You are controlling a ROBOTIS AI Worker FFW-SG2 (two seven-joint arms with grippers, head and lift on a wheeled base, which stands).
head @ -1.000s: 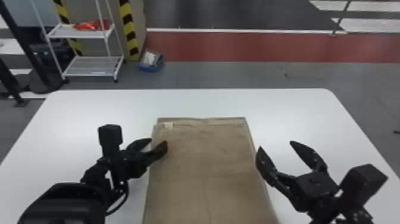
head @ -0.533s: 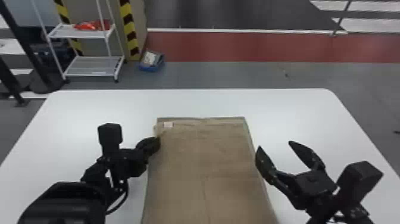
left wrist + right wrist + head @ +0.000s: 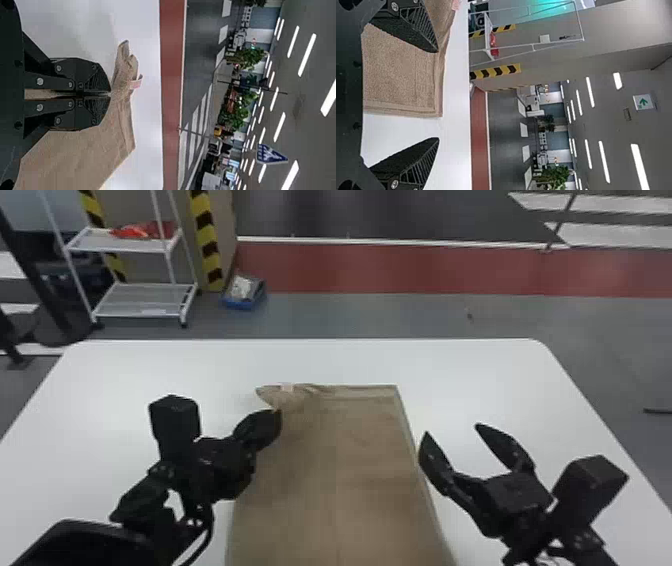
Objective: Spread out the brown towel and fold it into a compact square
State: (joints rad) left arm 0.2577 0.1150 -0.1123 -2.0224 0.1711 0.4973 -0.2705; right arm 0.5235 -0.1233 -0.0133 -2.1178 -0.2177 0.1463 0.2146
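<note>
The right gripper pinches the brown towel (image 3: 345, 470) by its edge (image 3: 413, 450) next, since the towel is still folded over itself and needs to be spread out.
The brown towel (image 3: 345, 470) lies on the white table as a long rectangle, its far left corner bunched and raised. At its left edge, near that corner, my left gripper (image 3: 278, 417) is shut on the cloth. In the left wrist view, the left gripper (image 3: 110, 94) pinches the towel (image 3: 79, 154), with a pale tag (image 3: 136, 82) on the gathered part. My right gripper (image 3: 452, 430) stands open beside the towel's right edge. In the right wrist view, the right gripper (image 3: 438, 95) has its fingers wide apart, with a flat towel corner (image 3: 415, 91) near them.
The white table (image 3: 465, 375) extends around the towel, with bare surface beyond its far edge and on both sides. On the floor past the table stand a white shelf rack (image 3: 145, 300) and a blue box (image 3: 244, 292).
My left gripper was open, then shut on the towel's left edge. The corner there, flat before, is now lifted and gathered. The right gripper has barely moved.
</note>
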